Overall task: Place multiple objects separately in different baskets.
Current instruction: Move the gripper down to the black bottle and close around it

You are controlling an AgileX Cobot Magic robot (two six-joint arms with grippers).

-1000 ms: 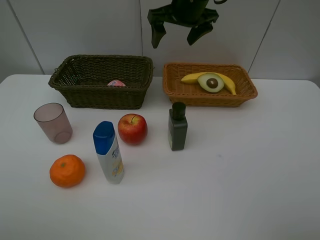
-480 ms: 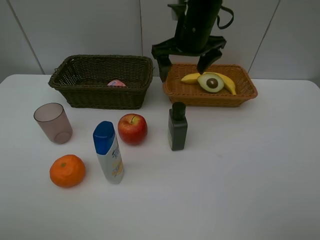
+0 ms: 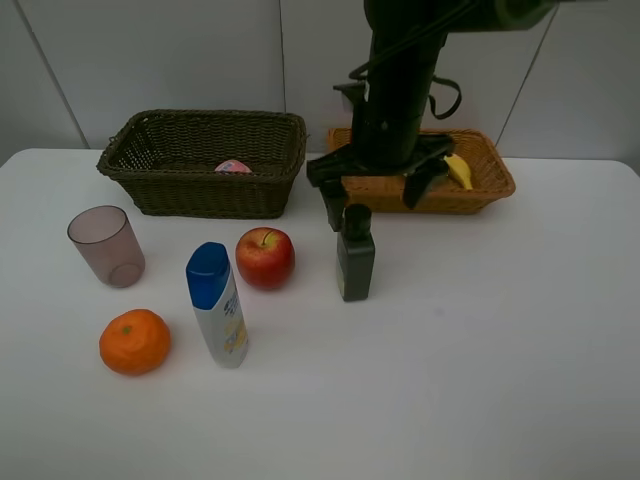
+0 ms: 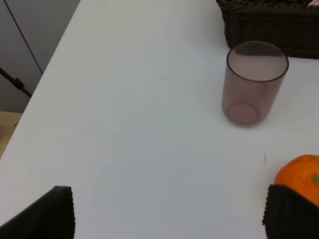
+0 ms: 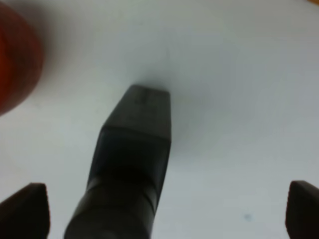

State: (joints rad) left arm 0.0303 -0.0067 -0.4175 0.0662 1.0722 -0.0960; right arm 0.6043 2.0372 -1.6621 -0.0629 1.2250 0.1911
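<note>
The right gripper's fingers around the bottle's cap (image 3: 356, 219) have not reached the dark green bottle's body (image 3: 355, 268), so they would pinch only the cap if they closed now. The right gripper should first lower them.
My right gripper (image 3: 372, 195) is open and hangs just above the dark green bottle (image 3: 355, 262), one finger on each side of its cap. In the right wrist view the bottle (image 5: 132, 159) stands between the open fingertips (image 5: 25, 209). The arm hides most of the orange-tan basket (image 3: 492, 184); only the banana's end (image 3: 459, 170) shows and the avocado half is hidden. The pink bottle (image 3: 232, 166) lies in the dark olive basket (image 3: 130, 140). The apple (image 3: 265, 257), white blue-capped bottle (image 3: 217, 304), orange (image 3: 134, 341) and pinkish cup (image 3: 105, 245) stand on the table. My left gripper (image 4: 169, 219) is open and empty.
In the left wrist view the cup (image 4: 254, 82) and the orange (image 4: 299, 174) lie ahead, with the dark basket (image 4: 271, 20) beyond. The table's left edge (image 4: 45, 74) is close. The apple (image 5: 15, 69) is a short way from the green bottle.
My right arm has come down from high above the baskets to the dark green bottle, staying open. It now covers the avocado half. Nothing else has moved.
</note>
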